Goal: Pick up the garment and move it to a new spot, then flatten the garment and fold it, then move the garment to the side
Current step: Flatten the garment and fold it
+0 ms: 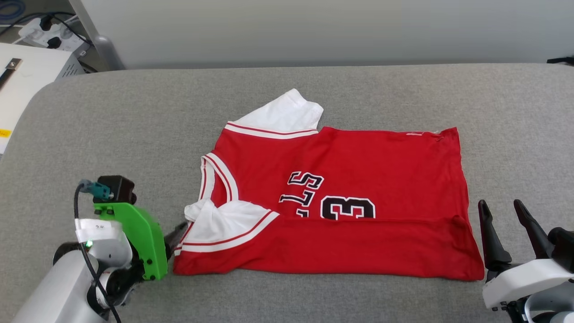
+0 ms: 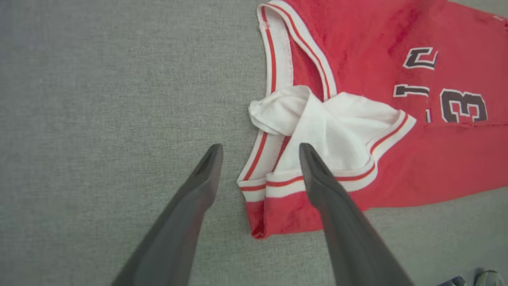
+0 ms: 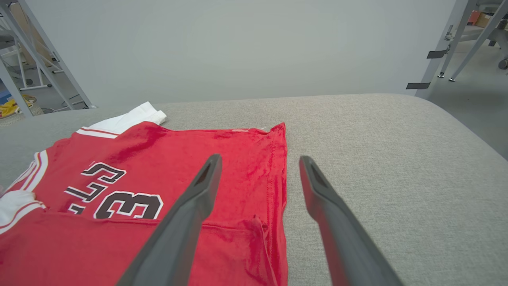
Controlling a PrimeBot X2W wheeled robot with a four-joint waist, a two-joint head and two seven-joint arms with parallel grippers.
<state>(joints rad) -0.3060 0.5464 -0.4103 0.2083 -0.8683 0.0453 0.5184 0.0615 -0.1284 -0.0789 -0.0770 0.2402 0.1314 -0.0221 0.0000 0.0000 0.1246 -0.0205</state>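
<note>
Next, my left gripper pinches the striped trim (image 1: 188, 247) by its white sleeve (image 1: 218, 223) to straighten the jersey before the fold.
The garment (image 1: 341, 197), a red jersey with white sleeves and black lettering, lies on the grey surface with its near long edge folded up over the front. My left gripper (image 1: 179, 233) is at its near left corner, open; in the left wrist view (image 2: 260, 153) the fingers straddle the striped sleeve trim (image 2: 274, 184) without holding it. The right gripper (image 1: 502, 211) stands open just off the garment's near right corner. Seen from the right wrist, its fingers (image 3: 198, 190) hover above the red hem (image 3: 274, 178), nothing between them.
The grey padded surface (image 1: 134, 112) spreads wide around the garment, with a rounded edge at the far left. A white box (image 1: 27, 76) and cables sit beyond that corner. Metal frame legs (image 3: 440, 47) stand off the surface's right side.
</note>
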